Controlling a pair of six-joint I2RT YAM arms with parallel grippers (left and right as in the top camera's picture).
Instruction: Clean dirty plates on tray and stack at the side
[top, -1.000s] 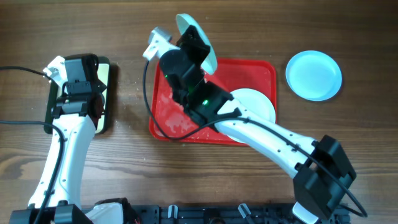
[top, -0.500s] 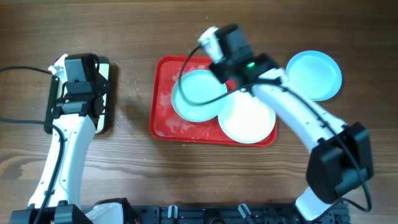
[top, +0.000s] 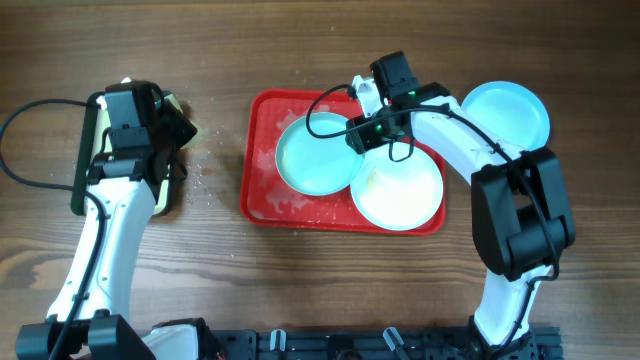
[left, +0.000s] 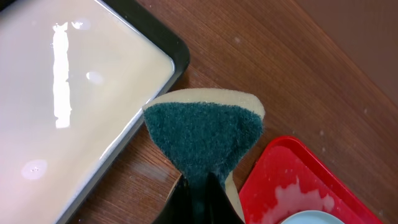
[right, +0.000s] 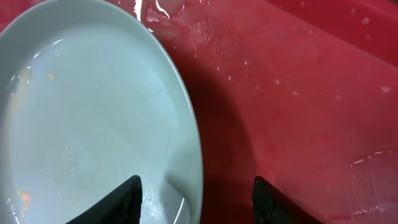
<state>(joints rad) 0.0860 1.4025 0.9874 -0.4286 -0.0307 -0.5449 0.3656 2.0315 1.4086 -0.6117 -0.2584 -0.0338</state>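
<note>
My right gripper closes on the plate's rim next, since one finger is inside the plate and one is beside its outer edge.
A pale blue plate lies flat on the left half of the red tray, with small orange specks on it in the right wrist view. My right gripper is open, its fingers astride the plate's right rim without touching it. A white plate lies on the tray's right half. A second pale blue plate rests on the table right of the tray. My left gripper is shut on a green-and-yellow sponge, left of the tray.
A dark-rimmed cream tray lies at the far left, under my left arm. Whitish foam smears the red tray's floor. White crumbs dot the wood between the two trays.
My right arm swung the pale blue plate from upright over the tray's far left corner down flat onto the tray, then opened. The left gripper shifted slightly right with the sponge.
</note>
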